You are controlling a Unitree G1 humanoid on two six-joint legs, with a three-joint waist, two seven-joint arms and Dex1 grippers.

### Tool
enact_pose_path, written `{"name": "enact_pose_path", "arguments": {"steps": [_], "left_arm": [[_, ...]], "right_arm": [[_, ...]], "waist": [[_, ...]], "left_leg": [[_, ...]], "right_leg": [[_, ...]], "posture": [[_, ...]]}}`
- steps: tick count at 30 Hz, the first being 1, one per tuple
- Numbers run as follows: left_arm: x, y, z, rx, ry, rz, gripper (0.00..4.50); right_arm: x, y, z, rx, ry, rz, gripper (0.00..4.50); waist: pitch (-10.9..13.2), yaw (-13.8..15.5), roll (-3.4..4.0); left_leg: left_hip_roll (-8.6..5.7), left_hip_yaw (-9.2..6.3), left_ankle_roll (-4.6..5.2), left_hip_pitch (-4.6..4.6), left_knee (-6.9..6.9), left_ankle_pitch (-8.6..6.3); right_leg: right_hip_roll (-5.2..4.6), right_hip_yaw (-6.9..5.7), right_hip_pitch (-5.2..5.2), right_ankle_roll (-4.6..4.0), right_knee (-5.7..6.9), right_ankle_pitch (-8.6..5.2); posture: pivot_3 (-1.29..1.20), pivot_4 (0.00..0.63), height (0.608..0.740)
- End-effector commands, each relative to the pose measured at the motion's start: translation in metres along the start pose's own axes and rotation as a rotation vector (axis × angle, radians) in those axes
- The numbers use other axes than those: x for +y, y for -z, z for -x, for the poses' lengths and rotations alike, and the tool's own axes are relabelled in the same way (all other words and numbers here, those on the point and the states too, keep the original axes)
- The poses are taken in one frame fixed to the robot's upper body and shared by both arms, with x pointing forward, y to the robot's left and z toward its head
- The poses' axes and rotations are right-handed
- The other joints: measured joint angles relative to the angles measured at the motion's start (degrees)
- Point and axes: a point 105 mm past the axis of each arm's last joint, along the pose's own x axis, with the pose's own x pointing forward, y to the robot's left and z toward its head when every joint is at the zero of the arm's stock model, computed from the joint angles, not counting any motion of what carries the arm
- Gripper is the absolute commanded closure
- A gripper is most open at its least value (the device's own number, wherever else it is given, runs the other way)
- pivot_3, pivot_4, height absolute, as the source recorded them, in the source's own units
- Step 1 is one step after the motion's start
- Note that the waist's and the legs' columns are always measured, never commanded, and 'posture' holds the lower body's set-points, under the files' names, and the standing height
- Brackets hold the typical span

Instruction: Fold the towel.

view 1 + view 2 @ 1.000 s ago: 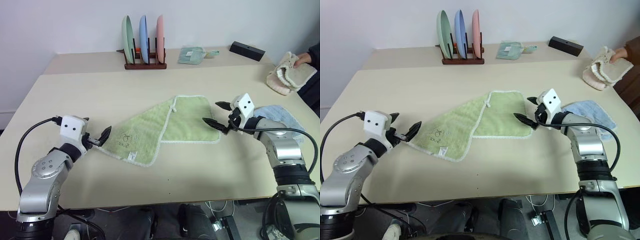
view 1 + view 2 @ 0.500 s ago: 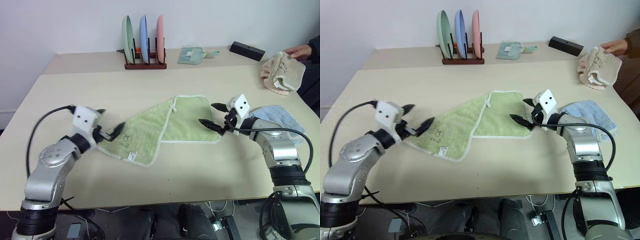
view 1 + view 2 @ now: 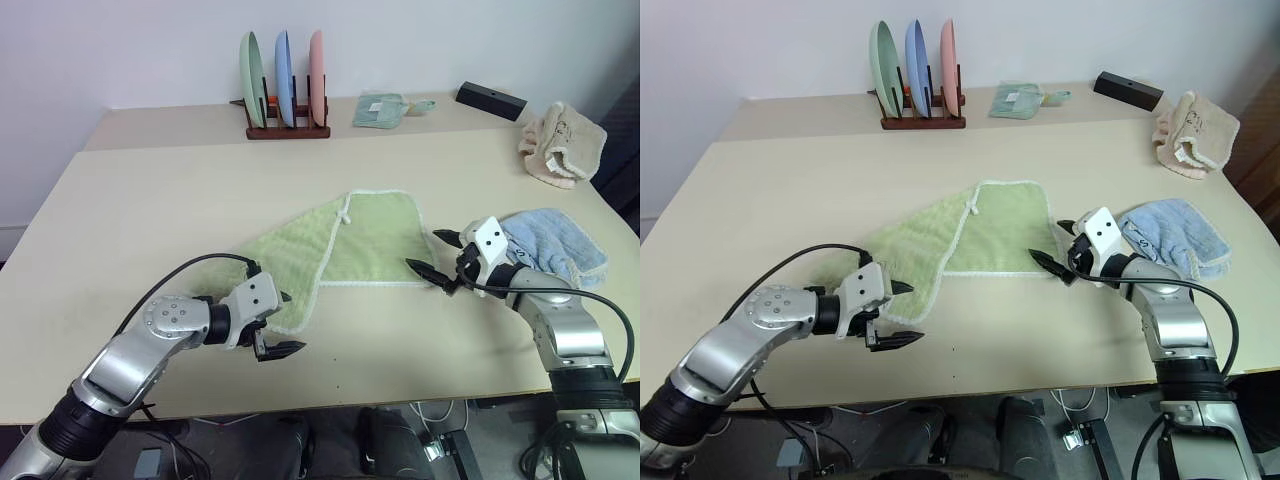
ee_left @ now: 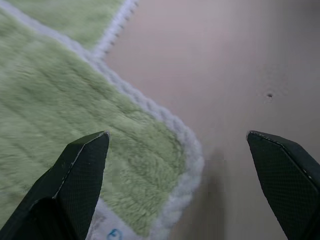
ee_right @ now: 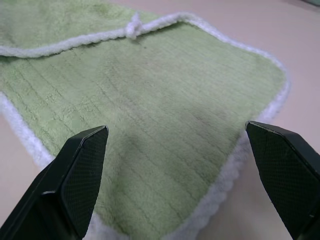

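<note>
The white-edged corner (image 3: 290, 328) of the flat towel pokes out between my left gripper's fingers. I will take hold of the towel there next to fold it.
The light green towel (image 3: 345, 240) with whitish edging lies flat mid-table, its left part angled toward the near edge. My left gripper (image 3: 286, 323) hovers open at the towel's near-left corner. In the left wrist view that corner (image 4: 165, 165) and a bit of white label (image 4: 107, 231) sit between the spread fingers (image 4: 80, 170). Over the towel's near-right corner my right gripper (image 3: 432, 252) is open too. In the right wrist view the green cloth (image 5: 150, 100) spans the gap between its fingertips (image 5: 85, 155). Neither gripper holds anything.
A light blue cloth (image 3: 555, 240) lies just right of my right gripper. A beige cloth (image 3: 560, 145) sits at the far right. On the back table stand a rack of three plates (image 3: 285, 80), a small teal cloth (image 3: 380, 110) and a black box (image 3: 490, 98).
My left gripper swung right and down, from the towel's left edge to its near-left corner. The right gripper dropped back a little. A person's hand set the beige cloth down and left.
</note>
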Motion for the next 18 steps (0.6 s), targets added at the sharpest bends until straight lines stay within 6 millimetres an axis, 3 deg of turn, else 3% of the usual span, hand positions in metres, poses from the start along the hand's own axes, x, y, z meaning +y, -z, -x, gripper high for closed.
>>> {"name": "enact_pose_path", "arguments": {"steps": [1,5,6,8,15,18], "left_arm": [[0.006,0.006,-0.005,0.042,-0.034,-0.046,0.02],[0.009,0.015,-0.007,0.072,-0.061,-0.031,0.02],[0.01,0.016,-0.007,0.074,-0.071,-0.027,0.25],[0.013,0.017,-0.007,0.073,-0.096,-0.029,0.83],[0.028,0.023,0.001,0.071,-0.18,-0.024,4.28],[0.034,0.023,0.007,0.06,-0.212,-0.033,4.46]], "right_arm": [[-0.002,-0.018,0.001,-0.06,0.012,0.033,0.0],[-0.004,-0.018,-0.002,-0.067,0.014,0.039,0.0],[-0.005,-0.019,-0.003,-0.071,0.017,0.04,0.0],[-0.006,-0.02,-0.005,-0.076,0.02,0.042,0.0],[-0.005,-0.024,-0.009,-0.084,0.01,0.052,0.0],[-0.005,-0.027,-0.01,-0.086,0.005,0.058,0.0]], "waist": [[0.0,0.03,0.0],[0.0,0.15,0.0],[0.0,0.12,0.0],[-0.01,0.11,0.01],[-0.01,0.07,0.01],[-0.01,-0.02,0.01]], "left_leg": [[0.0,0.0,0.0,0.01,0.0,0.0],[-0.01,0.0,0.0,0.02,0.02,0.0],[-0.01,0.0,0.0,0.03,0.02,0.0],[0.0,0.0,0.0,0.05,0.02,0.0],[0.0,0.0,0.0,0.08,0.03,0.0],[0.0,0.0,0.0,0.08,0.02,0.0]], "right_leg": [[0.0,0.0,0.0,0.0,0.0,0.0],[-0.01,0.0,0.05,0.0,0.0,0.0],[-0.01,0.0,0.06,0.0,-0.01,0.0],[-0.01,0.0,0.07,0.0,-0.01,0.0],[-0.01,0.0,0.09,0.0,0.01,0.0],[0.0,0.0,0.09,0.0,0.0,0.0]], "posture": [[0.0,0.15,0.74],[0.0,0.15,0.74],[0.0,0.15,0.74],[0.0,0.15,0.74],[0.0,0.15,0.74],[0.0,0.15,0.74]]}}
